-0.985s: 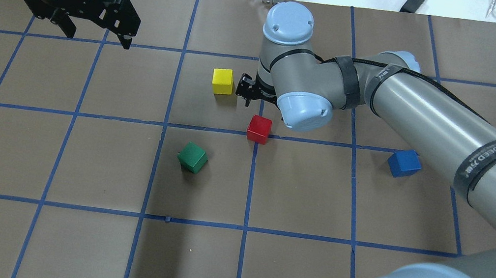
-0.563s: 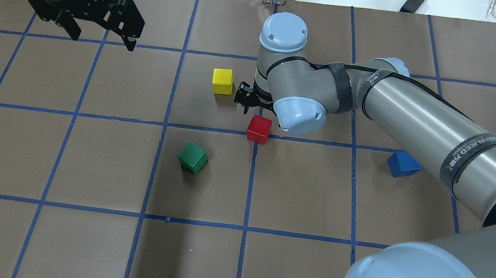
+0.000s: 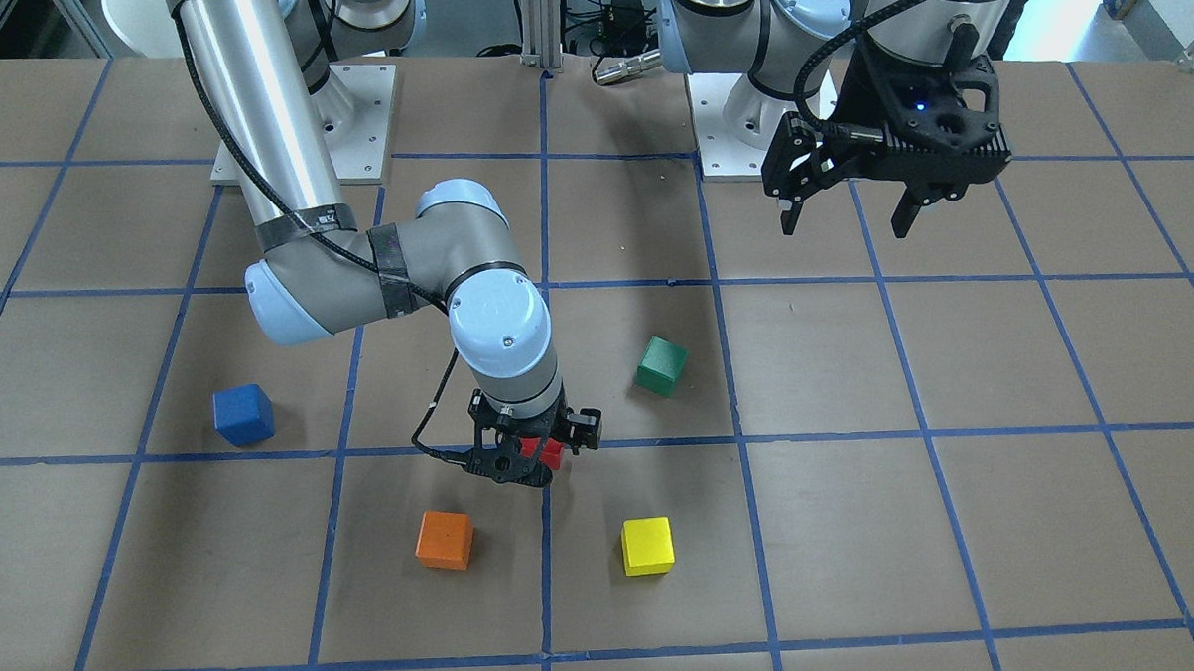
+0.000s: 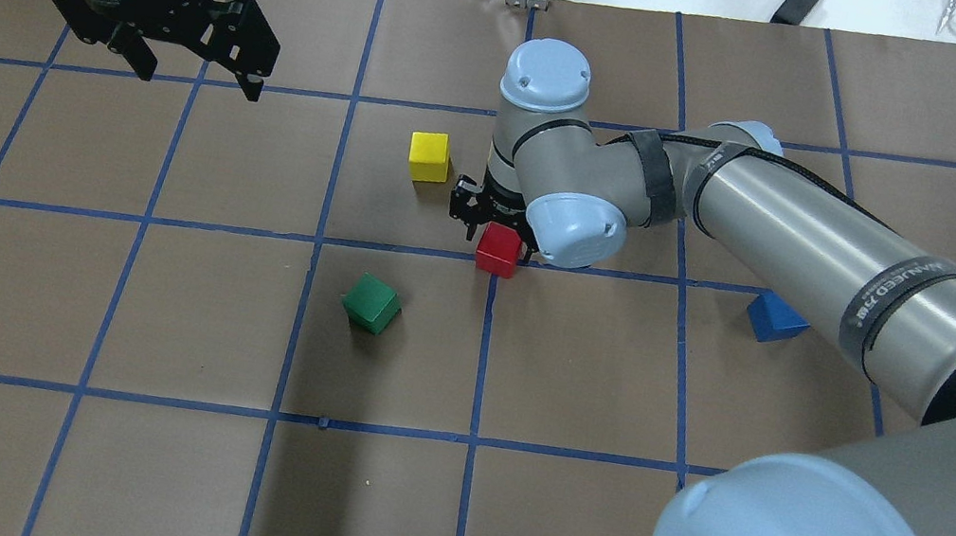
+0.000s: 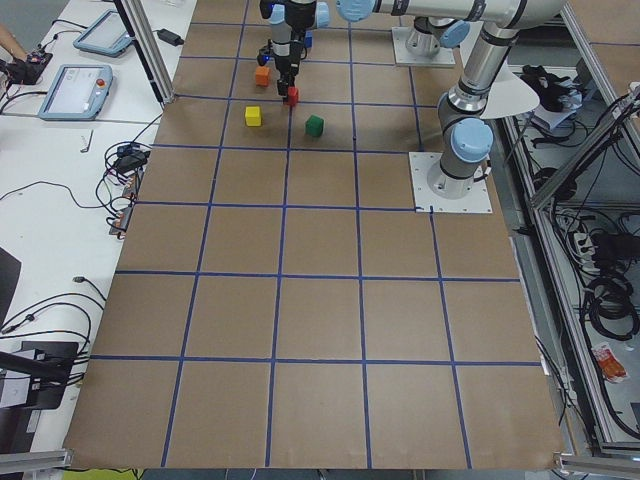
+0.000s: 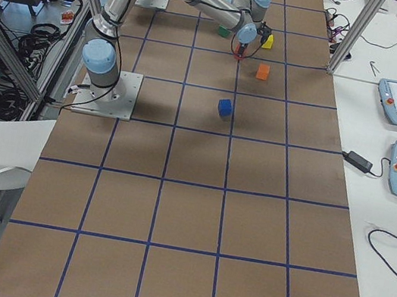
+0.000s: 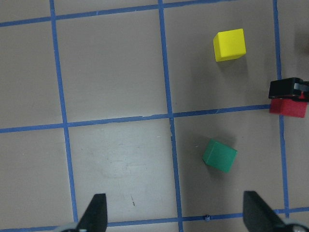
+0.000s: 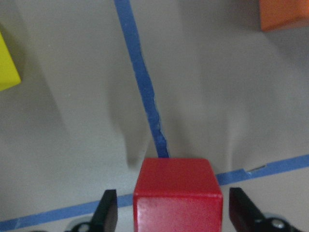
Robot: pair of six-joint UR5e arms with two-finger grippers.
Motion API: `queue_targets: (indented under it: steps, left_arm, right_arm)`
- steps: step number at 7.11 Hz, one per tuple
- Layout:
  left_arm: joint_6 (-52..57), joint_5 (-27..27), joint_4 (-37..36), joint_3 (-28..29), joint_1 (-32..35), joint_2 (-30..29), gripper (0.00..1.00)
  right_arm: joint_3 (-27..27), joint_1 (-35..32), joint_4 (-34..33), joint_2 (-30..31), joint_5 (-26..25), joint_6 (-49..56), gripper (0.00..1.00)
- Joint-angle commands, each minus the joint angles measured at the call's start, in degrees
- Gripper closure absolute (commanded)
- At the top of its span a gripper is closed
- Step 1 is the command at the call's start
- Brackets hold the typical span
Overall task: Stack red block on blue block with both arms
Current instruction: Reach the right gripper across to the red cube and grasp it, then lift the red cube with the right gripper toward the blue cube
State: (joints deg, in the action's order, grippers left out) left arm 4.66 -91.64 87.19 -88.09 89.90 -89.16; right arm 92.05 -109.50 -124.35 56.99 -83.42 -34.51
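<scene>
My right gripper needs to grab the opposite sides of the red block next. Then the red block can go on the blue block.
The red block rests on the table at a blue tape crossing. My right gripper is lowered over it and open. In the right wrist view the red block sits between the two fingers with a gap on each side. The front-facing view shows only a sliver of the red block behind my right gripper. The blue block lies apart on the right, partly under the right forearm; it also shows in the front-facing view. My left gripper hangs open and empty at the far left.
A yellow cube lies just left of the right gripper. A green cube lies nearer and to the left. An orange cube lies beyond the red block, hidden by the arm in the overhead view. The right forearm spans the table's right half.
My right gripper has moved nearer and down from beside the yellow cube until it straddles the red block. The left gripper has shifted only slightly.
</scene>
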Motion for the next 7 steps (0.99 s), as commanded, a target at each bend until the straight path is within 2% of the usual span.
queue_targets:
  steps: [1,3,4,5,7]
  left_arm:
    - [0.0,0.0,0.0,0.1,0.0,0.0,0.0]
    - [0.0,0.0,0.0,0.5,-0.1,-0.3,0.0]
    - [0.0,0.0,0.0,0.5,-0.1,-0.3,0.0]
    - [0.0,0.1,0.0,0.5,-0.1,-0.3,0.0]
    - [-0.1,0.1,0.0,0.4,0.0,-0.2,0.0]
  right_arm:
    - [0.0,0.0,2.0,0.3,1.2,0.0,1.0]
    - [-0.7,0.2,4.0,1.0,1.2,0.1,1.0]
    - [-2.7,1.0,8.6,2.4,1.2,0.5,1.0]
    - [-7.1,1.8,15.5,3.6,0.5,1.2,1.0]
    - [-13.9,7.2,29.1,6.3,-1.2,10.5,1.0]
